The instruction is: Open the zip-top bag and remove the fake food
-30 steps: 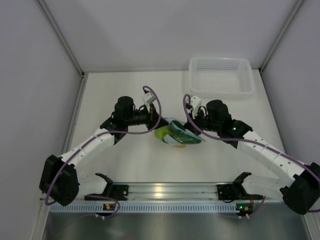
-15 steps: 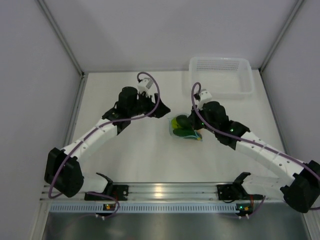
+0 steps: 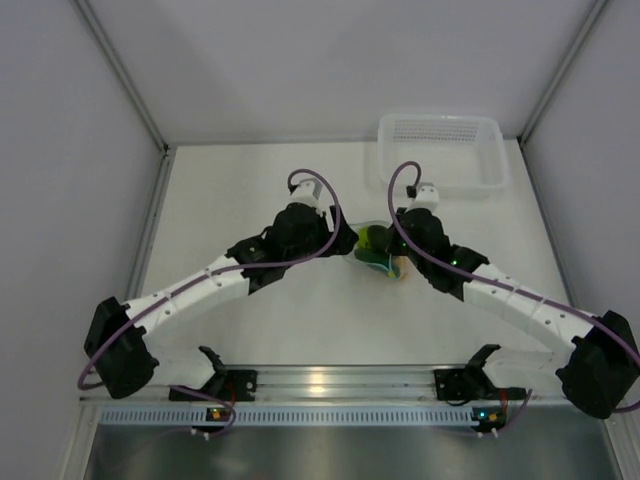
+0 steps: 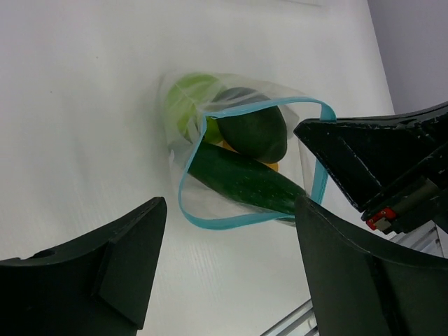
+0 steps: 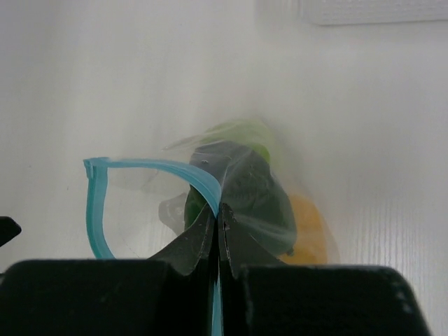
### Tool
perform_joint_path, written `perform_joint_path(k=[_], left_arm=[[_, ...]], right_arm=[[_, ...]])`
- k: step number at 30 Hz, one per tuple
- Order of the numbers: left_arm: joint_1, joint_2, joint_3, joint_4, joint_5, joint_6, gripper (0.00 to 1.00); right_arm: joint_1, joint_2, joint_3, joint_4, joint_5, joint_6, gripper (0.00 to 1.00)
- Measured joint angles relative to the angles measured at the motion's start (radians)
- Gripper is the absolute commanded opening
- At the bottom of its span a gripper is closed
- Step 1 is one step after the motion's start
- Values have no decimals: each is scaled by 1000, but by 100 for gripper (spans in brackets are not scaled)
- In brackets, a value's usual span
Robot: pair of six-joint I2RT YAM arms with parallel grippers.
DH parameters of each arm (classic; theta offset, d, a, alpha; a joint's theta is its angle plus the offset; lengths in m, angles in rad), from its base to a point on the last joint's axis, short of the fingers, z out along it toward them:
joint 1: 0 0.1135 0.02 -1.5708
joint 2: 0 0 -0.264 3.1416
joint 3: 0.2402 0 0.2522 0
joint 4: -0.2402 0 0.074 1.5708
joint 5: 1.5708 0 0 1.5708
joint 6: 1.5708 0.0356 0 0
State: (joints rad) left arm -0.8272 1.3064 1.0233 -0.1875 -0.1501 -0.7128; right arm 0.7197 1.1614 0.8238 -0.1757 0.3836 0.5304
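Next, my left gripper grabs the zip-top bag by the blue zip strip (image 4: 231,222) opposite my right gripper, which leaves the bag's opening open to remove food.
The clear zip-top bag (image 3: 379,254) hangs just in front of the basket with its mouth gaping; its light blue zip strip (image 4: 231,222) forms an open loop. Inside lies the fake food: a long dark green cucumber (image 4: 241,178), a dark green oval (image 4: 255,131), a lime-green ball (image 4: 185,105) and a bit of the orange fruit (image 5: 308,224). My right gripper (image 5: 218,208) is shut on the zip strip at one edge of the bag (image 5: 238,175). My left gripper (image 4: 229,241) stands wide open just before the bag's mouth, with nothing between its fingers.
A white mesh basket (image 3: 440,152) stands at the back right, close behind the right gripper (image 3: 397,238). The left gripper (image 3: 347,241) is a short way from the right one. Grey walls close in the white table on three sides.
The left gripper let go of the bag, opened, drew back to the left and has come back to the bag's mouth. The right gripper carried the bag a little right and back.
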Motion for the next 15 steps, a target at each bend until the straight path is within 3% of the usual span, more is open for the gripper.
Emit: perform_joint_path(k=[11, 15], left_arm=[[-5, 178, -15, 6, -48, -128, 75], [-5, 197, -40, 15, -47, -151, 63]], right_arm=[[0, -4, -59, 83, 68, 67, 0], [0, -10, -76, 114, 68, 80, 0]])
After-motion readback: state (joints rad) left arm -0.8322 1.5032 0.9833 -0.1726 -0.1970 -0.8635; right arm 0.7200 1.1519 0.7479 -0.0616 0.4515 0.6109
